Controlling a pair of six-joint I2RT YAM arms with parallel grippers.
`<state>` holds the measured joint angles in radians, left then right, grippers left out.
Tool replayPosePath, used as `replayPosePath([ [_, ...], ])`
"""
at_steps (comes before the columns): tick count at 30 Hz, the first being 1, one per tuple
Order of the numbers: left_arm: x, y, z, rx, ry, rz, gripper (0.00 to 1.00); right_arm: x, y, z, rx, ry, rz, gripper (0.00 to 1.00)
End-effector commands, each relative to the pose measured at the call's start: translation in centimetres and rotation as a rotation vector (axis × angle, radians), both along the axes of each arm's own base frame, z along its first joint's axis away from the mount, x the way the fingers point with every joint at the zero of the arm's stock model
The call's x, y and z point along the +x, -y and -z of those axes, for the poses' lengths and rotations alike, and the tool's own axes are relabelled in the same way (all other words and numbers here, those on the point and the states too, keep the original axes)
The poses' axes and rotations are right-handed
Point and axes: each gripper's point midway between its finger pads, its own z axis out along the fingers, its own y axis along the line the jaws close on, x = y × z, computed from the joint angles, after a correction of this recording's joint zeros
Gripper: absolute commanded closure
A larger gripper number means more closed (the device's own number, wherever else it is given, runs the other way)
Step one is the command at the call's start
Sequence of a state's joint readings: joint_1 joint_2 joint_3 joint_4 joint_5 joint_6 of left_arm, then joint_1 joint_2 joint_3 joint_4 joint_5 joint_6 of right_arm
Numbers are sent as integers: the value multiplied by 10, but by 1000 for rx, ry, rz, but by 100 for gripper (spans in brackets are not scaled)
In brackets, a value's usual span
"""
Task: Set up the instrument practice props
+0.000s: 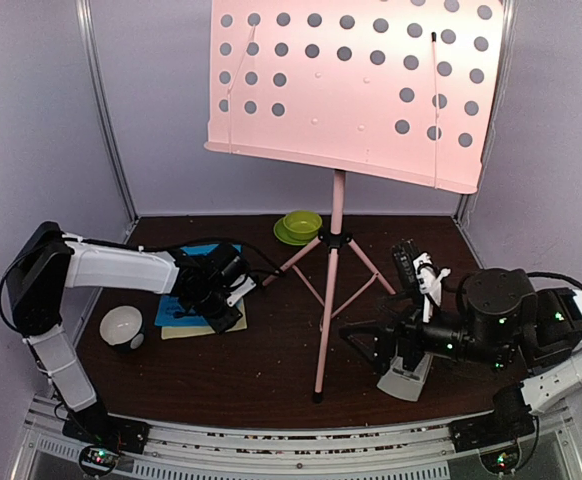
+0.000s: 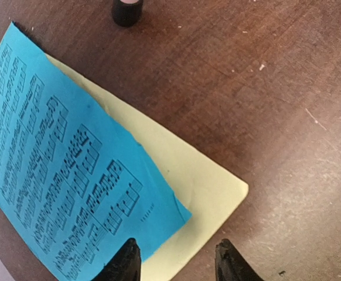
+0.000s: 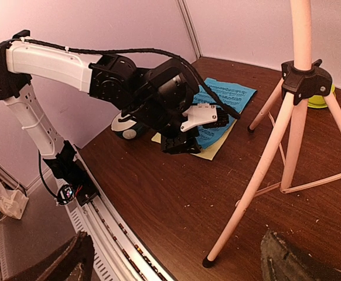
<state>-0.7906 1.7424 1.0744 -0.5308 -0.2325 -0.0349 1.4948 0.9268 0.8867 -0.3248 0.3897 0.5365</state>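
The blue sheet's corner lies beyond my left gripper's fingers, with pale-yellow sheet (image 2: 200,181) between them, so my left gripper should lower about 2 cm and move about 2 cm outward before it closes on the corner.
The pink music stand (image 1: 337,215) stands mid-table on its tripod, its perforated desk (image 1: 356,85) empty. The blue music sheet (image 2: 53,158) lies on the pale-yellow sheet (image 2: 200,181), flat on the table at the left (image 1: 186,305). My left gripper (image 2: 179,266) is open and low over their near corner, with one finger over the blue edge and the other over bare wood. My right gripper (image 3: 176,240) is wide open and empty, facing the stand's front leg (image 3: 258,175). A pale block (image 1: 407,378) lies under my right wrist; it looks like the white metronome.
A green bowl and plate (image 1: 299,227) sit behind the stand. A white-and-black bowl (image 1: 123,327) sits left of the sheets. A tripod foot (image 2: 126,10) stands just beyond the sheets. The metal rail (image 3: 109,228) runs along the table's near edge.
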Motion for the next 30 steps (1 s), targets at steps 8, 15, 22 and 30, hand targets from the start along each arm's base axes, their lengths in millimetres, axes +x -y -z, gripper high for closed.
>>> replayPosePath([
  [8,16,-6,15,143,-2,94,54,7,15,-7,17,6,63,0],
  [15,21,-15,20,129,-26,63,71,9,14,-8,13,13,74,0],
  [22,28,-5,5,57,-8,71,100,14,12,10,-23,-19,123,7],
  [30,13,-3,-30,-85,15,24,100,18,4,30,-58,-71,159,17],
])
